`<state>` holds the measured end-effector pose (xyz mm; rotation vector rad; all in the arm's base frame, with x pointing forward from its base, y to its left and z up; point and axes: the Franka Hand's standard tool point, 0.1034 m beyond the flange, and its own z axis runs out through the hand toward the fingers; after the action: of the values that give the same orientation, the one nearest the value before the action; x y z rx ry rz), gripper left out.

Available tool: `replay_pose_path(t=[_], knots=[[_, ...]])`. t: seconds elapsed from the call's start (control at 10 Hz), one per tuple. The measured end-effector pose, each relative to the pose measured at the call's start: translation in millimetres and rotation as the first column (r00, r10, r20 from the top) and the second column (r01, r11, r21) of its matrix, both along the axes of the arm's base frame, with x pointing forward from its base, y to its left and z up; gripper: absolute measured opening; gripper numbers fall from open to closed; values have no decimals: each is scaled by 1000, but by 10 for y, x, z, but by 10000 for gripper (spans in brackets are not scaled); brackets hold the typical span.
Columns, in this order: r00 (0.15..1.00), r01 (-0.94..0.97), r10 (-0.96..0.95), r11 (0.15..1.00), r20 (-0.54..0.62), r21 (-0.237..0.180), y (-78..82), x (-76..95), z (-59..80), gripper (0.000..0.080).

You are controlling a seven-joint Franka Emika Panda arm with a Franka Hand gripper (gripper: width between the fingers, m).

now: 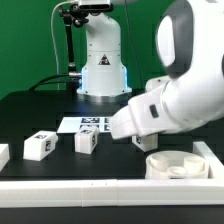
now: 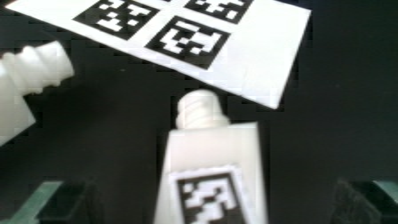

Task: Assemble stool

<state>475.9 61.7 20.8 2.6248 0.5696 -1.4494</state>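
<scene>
I need to grab the white stool leg next with my gripper by its square tagged body (image 2: 215, 190), so the threaded tip of the leg stays free to screw into the round seat.
In the wrist view a white stool leg (image 2: 214, 165) lies on the black table with a square tag on its upper face and a threaded tip pointing at the marker board (image 2: 196, 35). My gripper (image 2: 214, 208) is open. Its dark fingers (image 2: 63, 202) stand wide on either side of this leg, with gaps and no contact. A second leg (image 2: 32, 85) lies to one side. In the exterior view the round seat (image 1: 178, 165) lies at the front right, and the arm's white wrist (image 1: 140, 118) hides the fingers and part of the leg under them.
Two more legs (image 1: 40, 146) (image 1: 87, 141) lie on the table in the exterior view's left half, and another white piece (image 1: 3, 155) shows at the left edge. The marker board (image 1: 88, 124) lies behind them. A white rail (image 1: 100, 190) runs along the front, and the robot base (image 1: 100, 60) stands at the back.
</scene>
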Motion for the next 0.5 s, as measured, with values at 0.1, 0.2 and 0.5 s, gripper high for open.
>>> replay_pose_path(t=[0.1, 0.2, 0.5], knots=[[1000, 1, -1, 1000, 7, 3, 7, 44, -20, 649], [1000, 3, -3, 1000, 5, 3, 10, 45, -59, 649], [1000, -2, 1, 1000, 28, 15, 20, 28, -166, 649]])
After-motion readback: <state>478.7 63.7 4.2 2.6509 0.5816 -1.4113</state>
